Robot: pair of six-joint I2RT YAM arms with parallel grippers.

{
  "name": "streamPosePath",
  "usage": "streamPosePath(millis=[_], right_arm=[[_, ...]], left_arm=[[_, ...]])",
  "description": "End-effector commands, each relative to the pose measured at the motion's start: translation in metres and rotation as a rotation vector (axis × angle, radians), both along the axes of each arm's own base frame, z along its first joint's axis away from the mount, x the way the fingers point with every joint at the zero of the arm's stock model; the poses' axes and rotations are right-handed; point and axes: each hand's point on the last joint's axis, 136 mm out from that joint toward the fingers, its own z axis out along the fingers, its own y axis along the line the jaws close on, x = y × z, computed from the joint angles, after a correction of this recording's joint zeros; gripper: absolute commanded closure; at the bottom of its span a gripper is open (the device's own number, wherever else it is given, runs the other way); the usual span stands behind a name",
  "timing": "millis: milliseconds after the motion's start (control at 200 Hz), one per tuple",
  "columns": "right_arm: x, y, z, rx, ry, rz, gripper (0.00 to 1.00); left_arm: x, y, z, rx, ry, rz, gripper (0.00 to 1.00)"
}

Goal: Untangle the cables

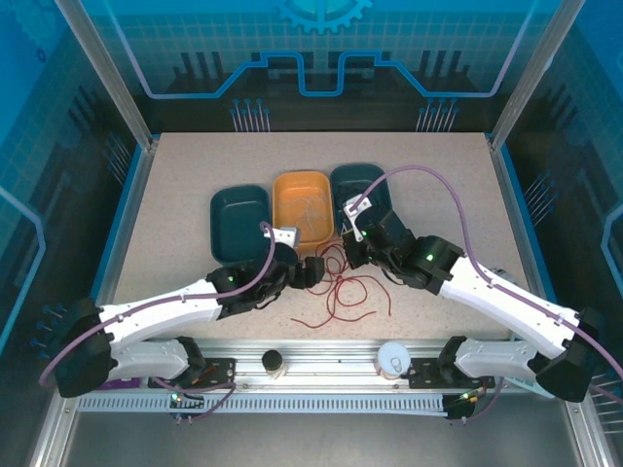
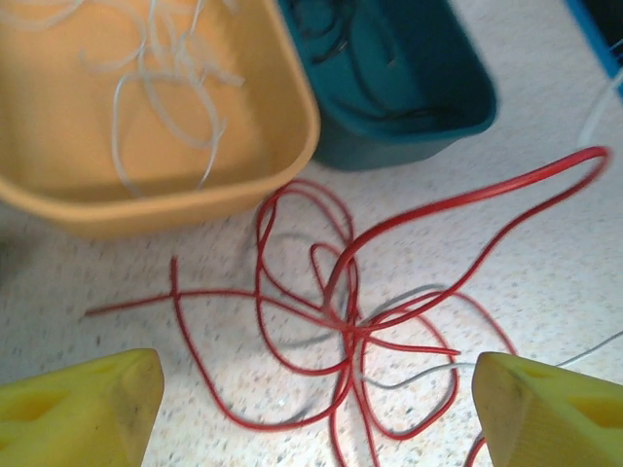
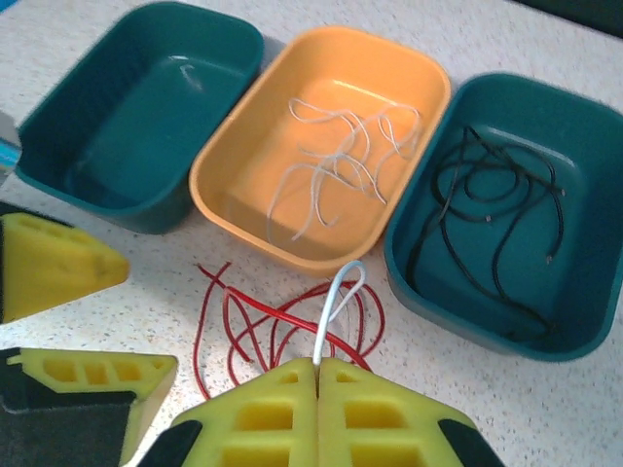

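The robot's left gripper will next hold the red cable while the right gripper untangles the whitish cable, so it will grab the red cable by its raised loop above the tangle.
Red cables (image 1: 343, 290) lie in a loose tangle on the table in front of the trays. My left gripper (image 2: 318, 370) hangs open over this tangle (image 2: 350, 321), its yellow fingers (image 2: 83, 409) wide apart on either side and holding nothing. A whitish cable (image 2: 419, 377) threads through the red loops. My right gripper (image 3: 317, 368) is shut on that whitish cable (image 3: 336, 297), which rises in a small loop above the red cables (image 3: 263, 316). In the top view the left gripper (image 1: 311, 270) and the right gripper (image 1: 353, 255) are close together at the tangle's far edge.
Three trays stand in a row behind the tangle. The left teal tray (image 3: 127, 117) is empty, the orange tray (image 3: 243, 209) holds whitish cables (image 3: 341, 156), and the right teal tray (image 3: 438, 311) holds black cables (image 3: 487, 204). Thick purple arm cables (image 1: 458, 209) arch above.
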Motion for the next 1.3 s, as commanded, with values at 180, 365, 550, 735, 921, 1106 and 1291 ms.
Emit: streamPosePath(millis=[180, 365, 550, 735, 921, 1106, 1291], right_arm=[[-0.01, 0.023, 0.043, 0.013, -0.111, 0.147, 0.98], [-0.013, 0.032, 0.052, 0.017, -0.131, 0.181, 0.98], [-0.011, 0.035, 0.056, 0.0, -0.143, 0.181, 0.98], [-0.008, 0.03, 0.069, 0.0, -0.179, 0.152, 0.98], [-0.007, 0.022, 0.086, 0.015, -0.221, 0.119, 0.99], [-0.009, 0.015, 0.104, 0.031, -0.264, 0.113, 0.99], [-0.011, 0.012, 0.126, 0.075, -0.32, 0.122, 0.99]], left_arm=[[0.022, -0.006, 0.04, 0.09, -0.278, -0.091, 0.22], [0.033, -0.003, 0.023, 0.067, -0.226, -0.075, 0.4], [0.037, -0.003, 0.006, 0.054, -0.176, -0.057, 0.82], [0.033, 0.003, -0.014, 0.083, -0.121, -0.046, 1.0], [0.026, 0.011, -0.032, 0.102, -0.072, -0.031, 1.0], [0.021, 0.017, -0.052, 0.141, -0.019, -0.023, 1.0], [0.019, 0.018, -0.072, 0.177, 0.032, -0.02, 1.0]])
